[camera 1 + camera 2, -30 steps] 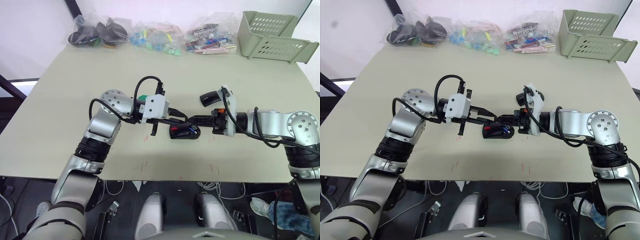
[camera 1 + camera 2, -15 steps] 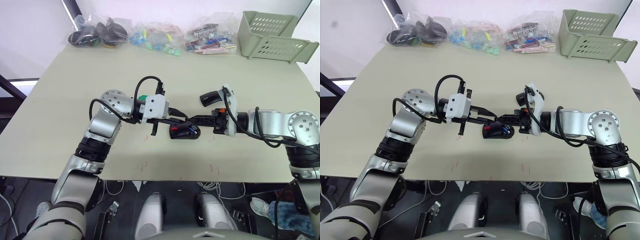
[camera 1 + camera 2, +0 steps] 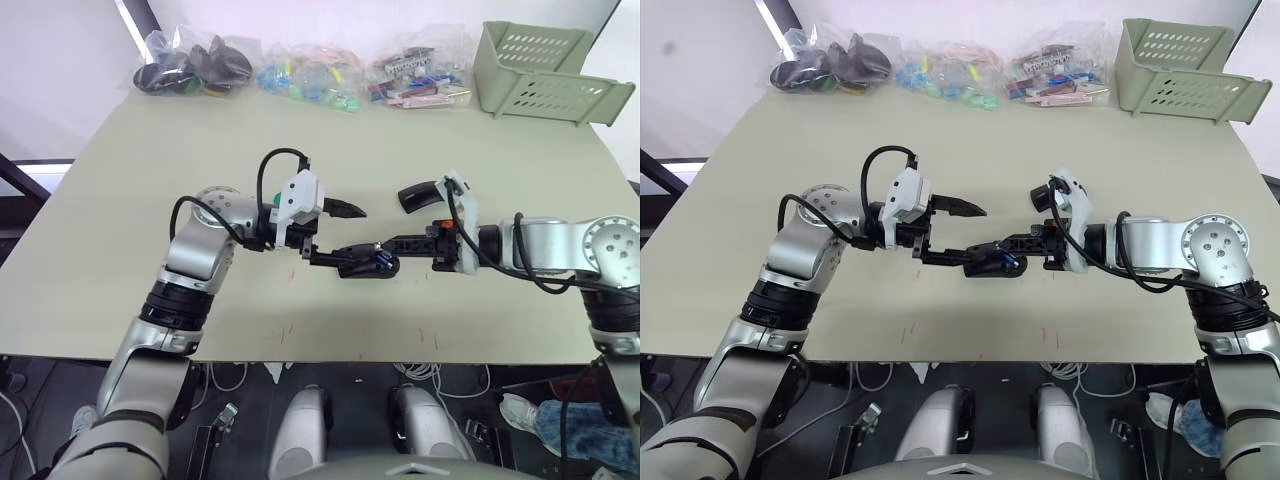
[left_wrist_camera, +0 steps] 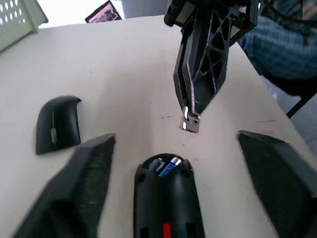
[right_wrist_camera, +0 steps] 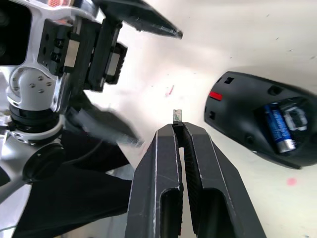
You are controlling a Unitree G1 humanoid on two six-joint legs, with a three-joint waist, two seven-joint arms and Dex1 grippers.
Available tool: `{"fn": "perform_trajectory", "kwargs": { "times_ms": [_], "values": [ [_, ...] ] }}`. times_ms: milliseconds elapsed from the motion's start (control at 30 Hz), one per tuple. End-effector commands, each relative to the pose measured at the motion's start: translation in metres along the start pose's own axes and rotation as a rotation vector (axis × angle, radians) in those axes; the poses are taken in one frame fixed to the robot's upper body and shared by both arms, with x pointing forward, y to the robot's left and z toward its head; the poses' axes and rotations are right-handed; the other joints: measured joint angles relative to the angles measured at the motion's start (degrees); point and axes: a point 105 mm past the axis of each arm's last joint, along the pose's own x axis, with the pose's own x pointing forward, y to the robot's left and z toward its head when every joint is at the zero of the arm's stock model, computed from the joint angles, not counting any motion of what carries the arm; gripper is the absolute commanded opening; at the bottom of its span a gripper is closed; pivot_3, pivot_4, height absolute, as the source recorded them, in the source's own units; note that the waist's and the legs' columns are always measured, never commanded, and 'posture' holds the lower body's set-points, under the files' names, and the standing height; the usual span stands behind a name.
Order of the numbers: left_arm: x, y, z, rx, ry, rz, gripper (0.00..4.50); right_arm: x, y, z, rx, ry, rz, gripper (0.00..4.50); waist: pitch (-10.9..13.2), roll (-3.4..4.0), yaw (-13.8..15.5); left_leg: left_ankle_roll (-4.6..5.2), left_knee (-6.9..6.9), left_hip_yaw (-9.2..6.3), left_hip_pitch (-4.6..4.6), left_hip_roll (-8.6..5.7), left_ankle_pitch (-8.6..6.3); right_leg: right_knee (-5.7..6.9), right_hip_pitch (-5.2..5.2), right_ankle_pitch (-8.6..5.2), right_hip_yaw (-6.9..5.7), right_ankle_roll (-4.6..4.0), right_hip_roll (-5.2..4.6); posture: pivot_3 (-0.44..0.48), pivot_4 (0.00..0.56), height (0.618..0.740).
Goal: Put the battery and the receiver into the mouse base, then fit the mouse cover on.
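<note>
The left gripper will grab the mouse base by its sides around the red wheel (image 3: 352,264), so the black mouse base's open battery compartment (image 3: 384,260) stays free for the receiver.
The mouse base (image 3: 368,264) lies mid-table, a black oval with a red mark. The blue battery (image 5: 278,127) sits in its open compartment, also seen as battery (image 4: 166,165). My left gripper (image 3: 350,238) is open wide, one finger above the base's left end and one low beside it, holding nothing. My right gripper (image 3: 386,246) is shut on the receiver (image 4: 190,122), a tiny plug with a silver end, held well above the table near the base's right end. The mouse cover (image 3: 418,195) lies apart behind the right gripper.
Clear bags of small parts (image 3: 300,72) line the table's far edge. A pale green slotted basket (image 3: 545,72) stands at the back right. Bare tabletop (image 3: 150,180) extends left of the arms and along the near edge.
My left gripper has opened wide and drawn back a little to the left. The right gripper stays shut on the receiver, close to the base.
</note>
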Motion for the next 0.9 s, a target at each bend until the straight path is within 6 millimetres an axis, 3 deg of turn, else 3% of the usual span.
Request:
{"fn": "perform_trajectory", "kwargs": {
  "times_ms": [33,233,500,900],
  "values": [
    [-0.005,-0.003,-0.003,-0.073,-0.019,0.031,4.39,-0.010,0.009,0.009,-0.120,0.028,-0.024,0.00,0.0,0.00,-0.3,0.00,0.00,0.01,0.00,0.01,0.00,0.00,0.00,0.00,0.02,0.00,-0.01,0.000,0.150,0.740],
    [-0.001,-0.008,-0.026,-0.111,0.035,0.053,4.39,-0.021,-0.005,0.007,-0.345,0.195,-0.195,0.00,0.0,0.02,-0.4,0.00,-0.01,0.02,0.01,0.01,0.00,0.02,-0.06,0.00,0.02,-0.01,0.01,0.000,0.150,0.740],
    [0.016,-0.004,-0.061,-0.118,0.130,0.105,4.39,-0.039,-0.017,0.006,-0.414,0.225,-0.253,0.00,0.0,0.02,-0.1,0.00,-0.01,0.09,-0.10,-0.02,0.00,0.00,-0.17,0.00,0.07,0.00,-0.04,0.000,0.150,0.740],
    [0.032,0.000,-0.068,-0.047,0.155,0.075,4.39,-0.052,-0.025,-0.012,-0.393,0.220,-0.257,0.00,0.0,0.02,0.5,0.00,0.05,0.11,-0.08,-0.05,0.00,0.06,-0.16,0.01,0.08,0.00,-0.04,0.000,0.150,0.740]
  ]
}}
